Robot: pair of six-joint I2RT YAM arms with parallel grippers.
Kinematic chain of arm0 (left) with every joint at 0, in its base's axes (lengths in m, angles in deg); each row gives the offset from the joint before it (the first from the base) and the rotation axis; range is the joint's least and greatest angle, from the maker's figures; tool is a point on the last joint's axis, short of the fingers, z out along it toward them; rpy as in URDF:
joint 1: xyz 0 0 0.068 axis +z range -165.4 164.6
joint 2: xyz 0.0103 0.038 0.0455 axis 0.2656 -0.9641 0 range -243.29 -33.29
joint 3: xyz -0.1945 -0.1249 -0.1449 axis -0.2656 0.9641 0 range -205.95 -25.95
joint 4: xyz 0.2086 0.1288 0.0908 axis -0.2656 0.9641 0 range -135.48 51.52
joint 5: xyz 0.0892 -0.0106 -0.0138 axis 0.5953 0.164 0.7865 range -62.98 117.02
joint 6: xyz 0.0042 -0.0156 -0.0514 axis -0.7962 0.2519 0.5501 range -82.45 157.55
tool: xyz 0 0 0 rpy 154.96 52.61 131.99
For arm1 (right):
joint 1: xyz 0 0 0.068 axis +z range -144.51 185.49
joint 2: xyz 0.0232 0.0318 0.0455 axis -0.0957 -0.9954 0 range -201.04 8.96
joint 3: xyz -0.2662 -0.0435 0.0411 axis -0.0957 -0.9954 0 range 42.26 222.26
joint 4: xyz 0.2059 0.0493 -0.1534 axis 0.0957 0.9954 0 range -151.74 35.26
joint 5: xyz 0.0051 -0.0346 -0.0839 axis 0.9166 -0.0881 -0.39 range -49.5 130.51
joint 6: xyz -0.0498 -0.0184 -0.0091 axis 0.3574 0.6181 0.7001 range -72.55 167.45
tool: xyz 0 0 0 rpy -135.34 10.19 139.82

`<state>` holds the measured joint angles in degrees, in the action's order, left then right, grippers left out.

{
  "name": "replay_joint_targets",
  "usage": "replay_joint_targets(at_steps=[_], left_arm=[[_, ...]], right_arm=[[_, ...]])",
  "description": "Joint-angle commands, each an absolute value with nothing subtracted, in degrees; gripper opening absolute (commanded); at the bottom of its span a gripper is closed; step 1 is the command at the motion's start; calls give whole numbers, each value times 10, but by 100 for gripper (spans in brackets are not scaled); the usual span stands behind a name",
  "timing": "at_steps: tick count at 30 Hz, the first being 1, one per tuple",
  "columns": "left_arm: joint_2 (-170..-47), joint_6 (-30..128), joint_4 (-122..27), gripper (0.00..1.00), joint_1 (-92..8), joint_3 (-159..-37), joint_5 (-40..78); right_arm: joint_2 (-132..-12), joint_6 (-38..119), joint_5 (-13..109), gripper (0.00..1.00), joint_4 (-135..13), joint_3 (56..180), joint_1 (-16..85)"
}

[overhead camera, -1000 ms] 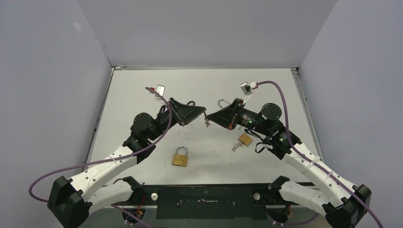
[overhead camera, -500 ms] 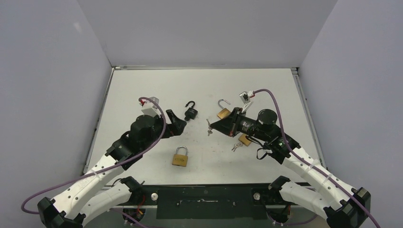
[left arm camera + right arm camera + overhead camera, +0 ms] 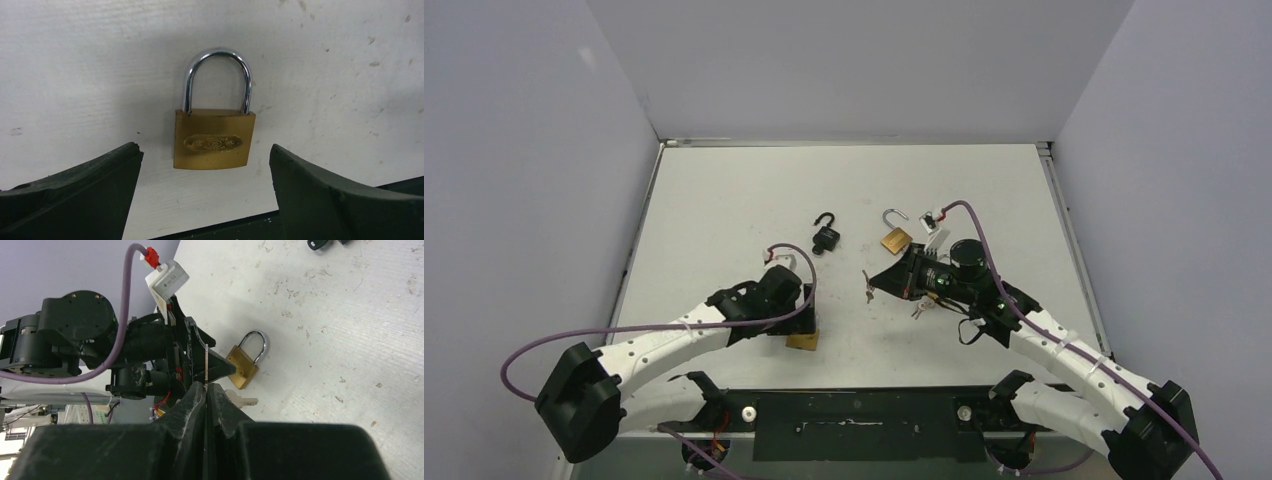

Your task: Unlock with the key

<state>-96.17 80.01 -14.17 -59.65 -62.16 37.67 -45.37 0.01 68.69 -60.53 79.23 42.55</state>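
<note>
The left gripper next needs to hold the closed brass padlock (image 3: pixel 804 341) by the two narrow sides of its body, so its bottom stays free to unlock with the key.
A closed brass padlock (image 3: pixel 214 137) with a steel shackle lies flat on the white table near the front edge. It also shows as the brass padlock (image 3: pixel 804 341) in the top view. My left gripper (image 3: pixel 205 153) is open low over it, one finger on each side of the body, neither touching. My right gripper (image 3: pixel 877 282) hovers to the padlock's right, shut on a small bunch of keys (image 3: pixel 868 288). In the right wrist view my right gripper (image 3: pixel 206 387) pinches a key, its thin blade seen (image 3: pixel 206 365) edge-on, and another key (image 3: pixel 241 401) hangs beside it.
An open black padlock (image 3: pixel 824 236) and an open brass padlock (image 3: pixel 894 236) lie farther back at mid-table. Under my right arm there is another small lock with keys (image 3: pixel 922 306). The table's dark front edge (image 3: pixel 225 231) runs just behind my left fingers.
My left arm swung back from mid-table, came down over the front brass padlock and opened wide. My right gripper moved lower, still holding the keys.
</note>
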Motion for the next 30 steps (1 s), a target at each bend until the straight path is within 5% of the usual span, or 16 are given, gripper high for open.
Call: replay_joint_targets(at_steps=[1,9,16,21,30], left_arm=[[-995,832,-154,96,-635,-617,397],[-1083,866,-176,82,-692,-619,458],[-1158,871,-160,79,-710,-655,500],[-1205,876,-134,64,-726,-678,503],[-1222,915,-108,58,-731,-668,462]], right_arm=[[-457,-4,670,0,-633,785,422],[-462,-7,669,0,-634,772,418],[-460,-4,674,0,-629,771,413],[-453,-4,676,0,-624,769,406],[-436,-3,678,0,-611,766,393]])
